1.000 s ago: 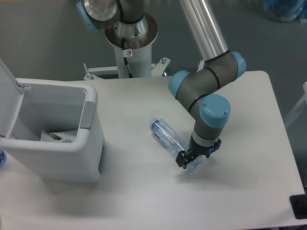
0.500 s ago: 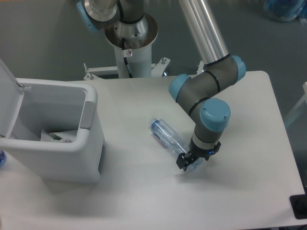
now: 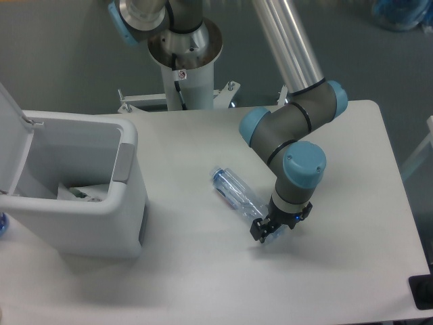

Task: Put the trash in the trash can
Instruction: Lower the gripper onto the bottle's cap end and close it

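The robot's gripper should drop the clear crinkled bottle (image 3: 233, 191) into the trash can, so it should grab the bottle by its base end (image 3: 273, 232) next.
A clear crinkled plastic bottle (image 3: 233, 191) lies on the white table, its bluish cap pointing up-left toward the trash can. My gripper (image 3: 266, 230) points straight down over the bottle's far end, low at the table. Its fingers straddle that end and still stand apart, so it is open around the bottle. The trash can (image 3: 126, 145) is a boxy white bin at the left with its lid (image 3: 9, 139) swung up. Inside it lies a crumpled white wrapper (image 3: 80, 193) with a bit of green.
The arm's base pedestal (image 3: 183, 64) stands behind the table's back edge. A black object (image 3: 422, 291) sits off the table's front right corner. A blue bag (image 3: 402, 13) lies on the floor at top right.
The gripper has sunk slightly lower over the bottle's end and the wrist has shifted a little toward the front. The bottle and bin have not moved.
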